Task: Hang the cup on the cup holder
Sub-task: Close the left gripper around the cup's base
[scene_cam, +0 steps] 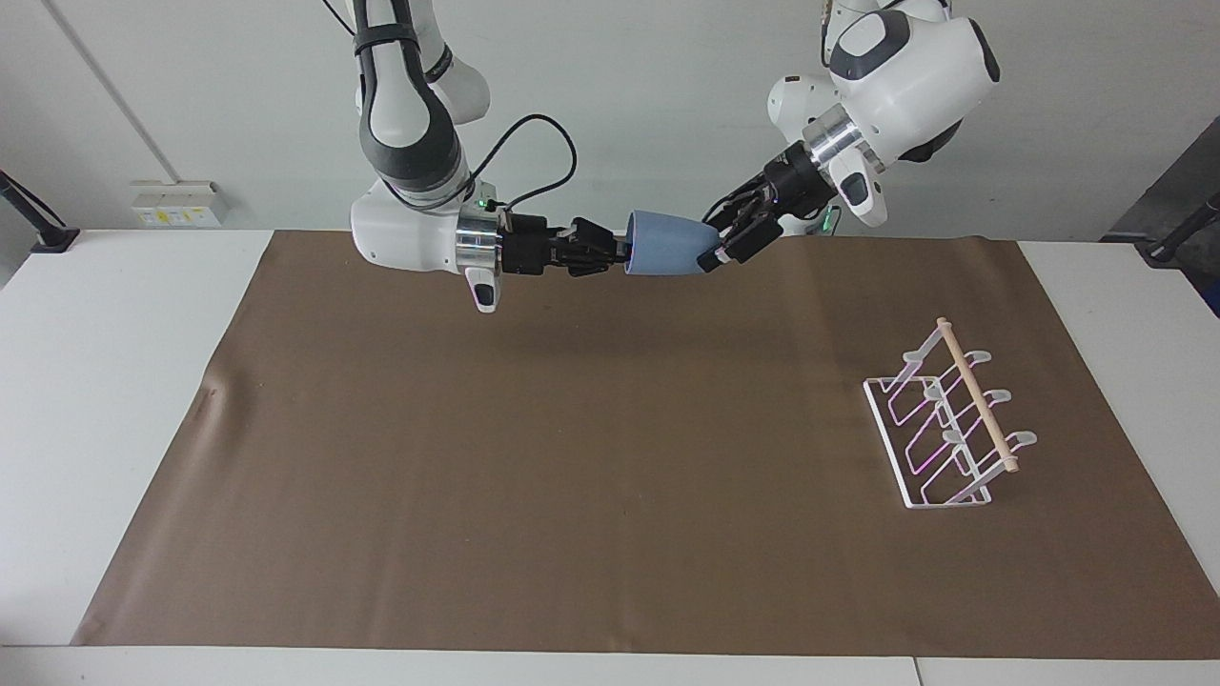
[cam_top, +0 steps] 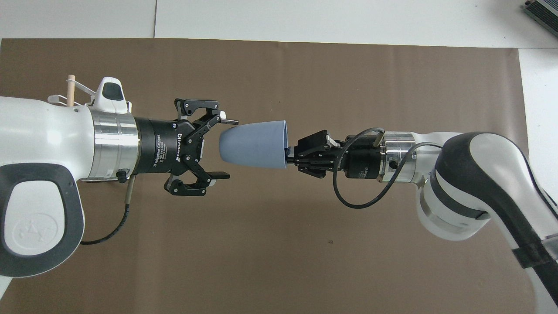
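The lower fingertip in the overhead view (cam_top: pixel 227 175) barely passes the light-blue cup's base (cam_top: pixel 226 144). My left gripper moves toward the light-blue cup before closing on it.
The light-blue cup (scene_cam: pixel 667 255) (cam_top: pixel 253 144) hangs on its side in the air over the middle of the brown mat. My right gripper (scene_cam: pixel 621 255) (cam_top: pixel 288 158) is shut on its rim, and the base points toward the left arm. My left gripper (scene_cam: pixel 720 250) (cam_top: pixel 226 149) is open, one finger on each side of the cup's base; contact cannot be told. The white wire cup holder (scene_cam: pixel 944 429) with its wooden dowel stands on the mat toward the left arm's end. From overhead only the dowel's tip (cam_top: pixel 71 89) and some white wires show past the left arm.
A brown mat (scene_cam: pixel 572 476) covers most of the white table (scene_cam: pixel 95 381). A dark device (cam_top: pixel 542 8) sits at the table's corner farthest from the robots, toward the right arm's end.
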